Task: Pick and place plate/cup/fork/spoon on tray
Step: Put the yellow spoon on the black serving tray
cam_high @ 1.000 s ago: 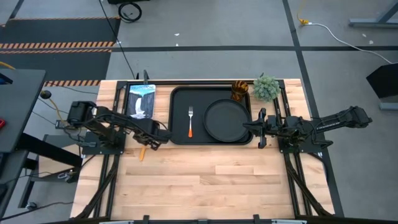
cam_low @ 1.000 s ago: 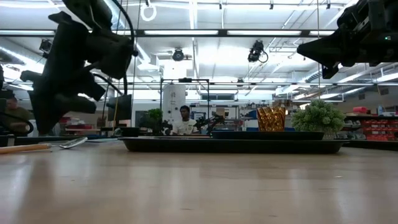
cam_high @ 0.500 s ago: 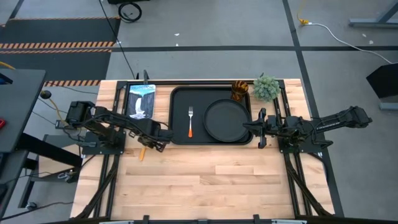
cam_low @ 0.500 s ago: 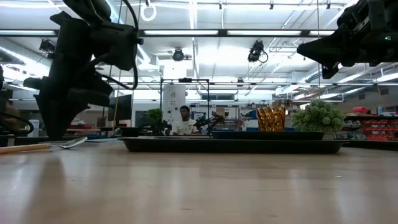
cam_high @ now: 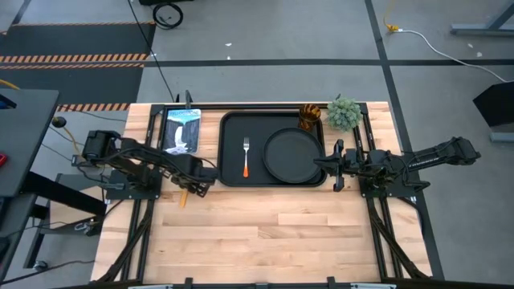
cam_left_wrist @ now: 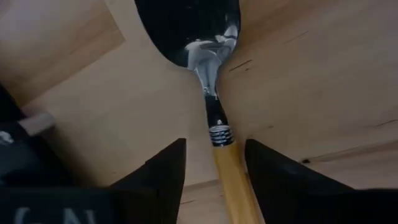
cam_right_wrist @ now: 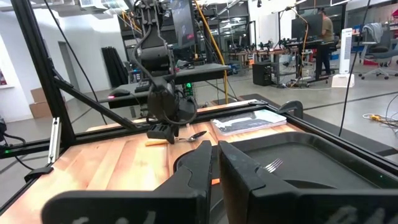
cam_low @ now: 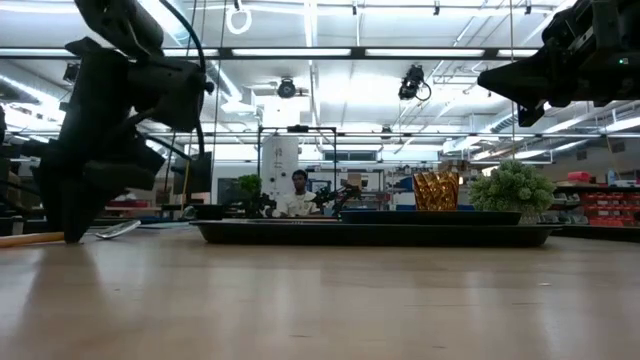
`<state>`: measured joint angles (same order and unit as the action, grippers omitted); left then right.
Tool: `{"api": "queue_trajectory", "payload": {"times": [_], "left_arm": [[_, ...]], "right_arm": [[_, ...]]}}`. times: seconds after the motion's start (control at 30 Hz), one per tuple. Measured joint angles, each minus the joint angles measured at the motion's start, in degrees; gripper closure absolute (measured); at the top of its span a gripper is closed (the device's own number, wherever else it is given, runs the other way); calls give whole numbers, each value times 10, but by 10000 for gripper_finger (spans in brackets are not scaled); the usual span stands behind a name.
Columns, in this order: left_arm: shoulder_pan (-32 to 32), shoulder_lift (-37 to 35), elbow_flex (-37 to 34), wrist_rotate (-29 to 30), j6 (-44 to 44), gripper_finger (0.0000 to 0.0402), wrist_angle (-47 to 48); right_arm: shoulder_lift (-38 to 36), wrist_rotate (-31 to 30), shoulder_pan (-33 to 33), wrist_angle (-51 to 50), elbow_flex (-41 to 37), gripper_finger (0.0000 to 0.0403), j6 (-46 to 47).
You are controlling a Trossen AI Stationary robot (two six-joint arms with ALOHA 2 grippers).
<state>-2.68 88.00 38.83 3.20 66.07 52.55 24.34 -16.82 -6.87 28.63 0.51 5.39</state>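
My left gripper picks up the spoon by its yellow handle (cam_high: 183,198) next, to lay the spoon beside the fork (cam_high: 246,157) on the tray.
The spoon (cam_left_wrist: 210,102), silver bowl and yellow handle, lies on the wooden table left of the black tray (cam_high: 231,128). My left gripper (cam_left_wrist: 214,146) is open, pointing down, one finger on either side of the handle just behind the metal collar. In the low view its fingertips (cam_low: 70,228) are down at the table top. The fork (cam_high: 246,157) and the round black plate (cam_high: 293,155) lie in the tray. The amber cup (cam_high: 310,117) stands at the tray's far right corner. My right gripper (cam_high: 331,167) hovers shut at the tray's right edge.
A green potted plant (cam_high: 344,112) stands at the far right beside the cup. A flat rectangular item with a blue-white picture (cam_high: 181,130) lies left of the tray, just beyond my left gripper. Bare wood fills the near half of the table (cam_high: 273,233).
My left gripper has come down over the spoon, its fingertips now at the table top and a little nearer the table's left edge. The spoon lies where it was.
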Motion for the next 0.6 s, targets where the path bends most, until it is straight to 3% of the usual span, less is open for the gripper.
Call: {"api": "queue_trajectory", "payload": {"times": [0.17, 0.6], "left_arm": [[0, 0, -3, 0, -12, 246, -20], [-1, -2, -3, -9, -7, 347, -31]], "right_arm": [[0, 0, 0, 0, 0, 369, 0], [0, 0, 0, 0, 0, 369, 0]]}}
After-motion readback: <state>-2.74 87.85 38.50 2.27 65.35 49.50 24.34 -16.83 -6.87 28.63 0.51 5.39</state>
